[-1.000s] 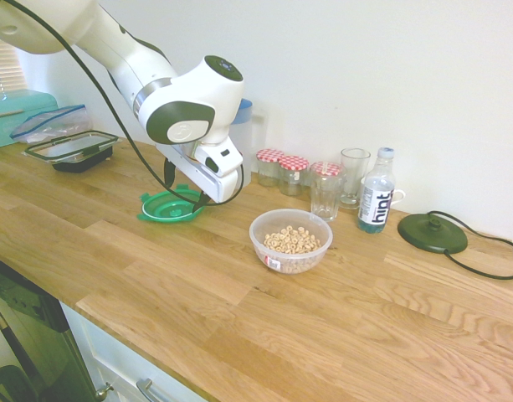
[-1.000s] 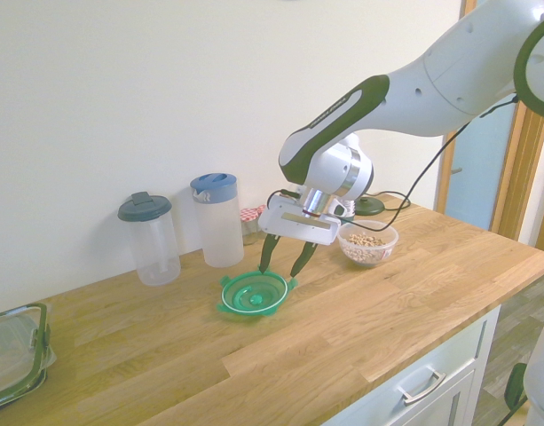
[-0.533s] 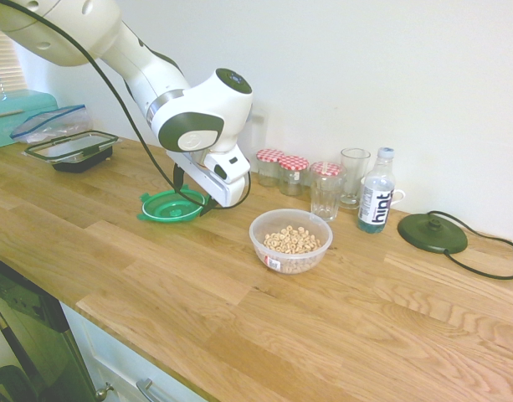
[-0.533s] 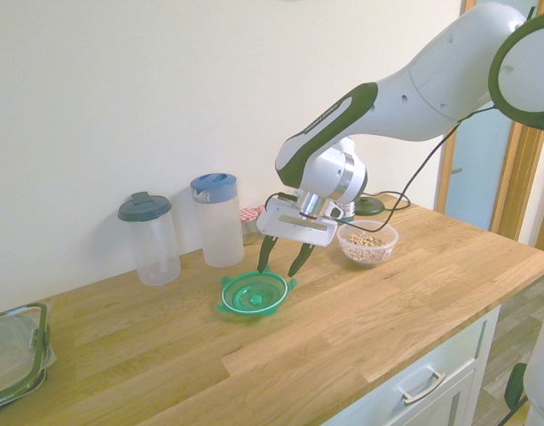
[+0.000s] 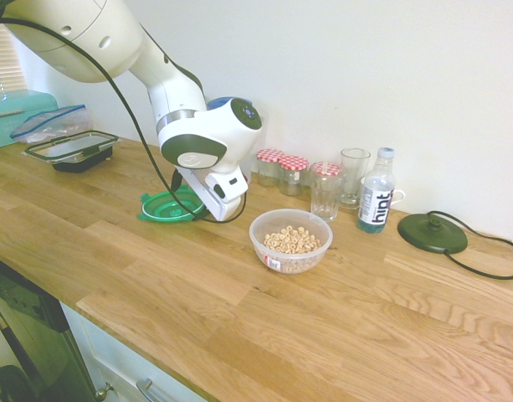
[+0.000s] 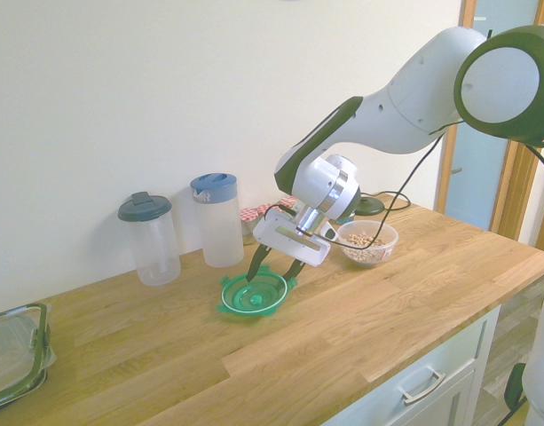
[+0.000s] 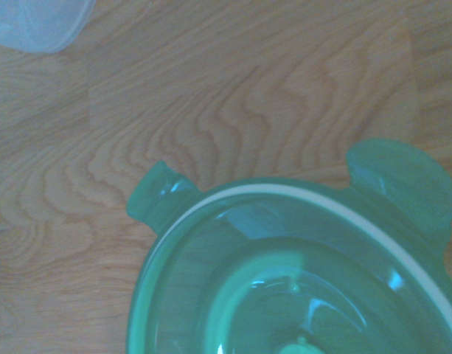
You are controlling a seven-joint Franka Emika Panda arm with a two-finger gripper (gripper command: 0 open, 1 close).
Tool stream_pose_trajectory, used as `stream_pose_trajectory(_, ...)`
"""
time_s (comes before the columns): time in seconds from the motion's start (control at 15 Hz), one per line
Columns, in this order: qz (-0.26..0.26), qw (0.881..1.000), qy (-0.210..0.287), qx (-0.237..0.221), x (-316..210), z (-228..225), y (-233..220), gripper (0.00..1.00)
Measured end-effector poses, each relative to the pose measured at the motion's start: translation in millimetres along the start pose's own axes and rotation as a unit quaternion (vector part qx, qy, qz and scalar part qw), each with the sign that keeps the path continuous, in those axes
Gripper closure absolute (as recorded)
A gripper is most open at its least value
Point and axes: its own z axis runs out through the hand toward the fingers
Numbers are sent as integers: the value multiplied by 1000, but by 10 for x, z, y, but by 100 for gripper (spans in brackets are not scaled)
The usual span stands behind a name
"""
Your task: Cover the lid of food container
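Observation:
The green lid is far too wide across for my fingers, so my gripper should grab it by its thin rim next.
The green translucent lid lies upside down on the wooden counter, its white ring and snap tabs showing in the wrist view. My gripper is open and tilted down over the lid. Its two dark fingertips stand at the lid's far rim, one on each side of that edge. Nothing is held. The food container, a clear round tub with cereal rings inside, stands uncovered a short way right of the lid in the first exterior view. It shows behind my wrist in the second exterior view.
Two tall jugs, one grey-lidded and one blue-lidded, stand by the wall. Red-checked jars, two glasses, a water bottle and a black round base line the back. A black-rimmed rectangular container sits far left.
The arm has come down and tipped forward, bringing the open fingers from above the lid to its rim. The lid and the container have not moved.

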Motion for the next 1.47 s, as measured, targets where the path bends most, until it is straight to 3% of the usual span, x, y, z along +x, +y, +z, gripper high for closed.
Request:
stream_pose_trajectory(0.07, 12, 1000, -15, 10, 41, -5, 43, 0)
stream_pose_trajectory(0.13, 21, 999, -28, 20, 80, -6, 82, 100)
stream_pose_trajectory(0.33, 35, 998, -52, 26, 184, -107, 258, 100)
stream_pose_trajectory(1.47, 28, 997, -57, 37, 204, 162, 304, 100)
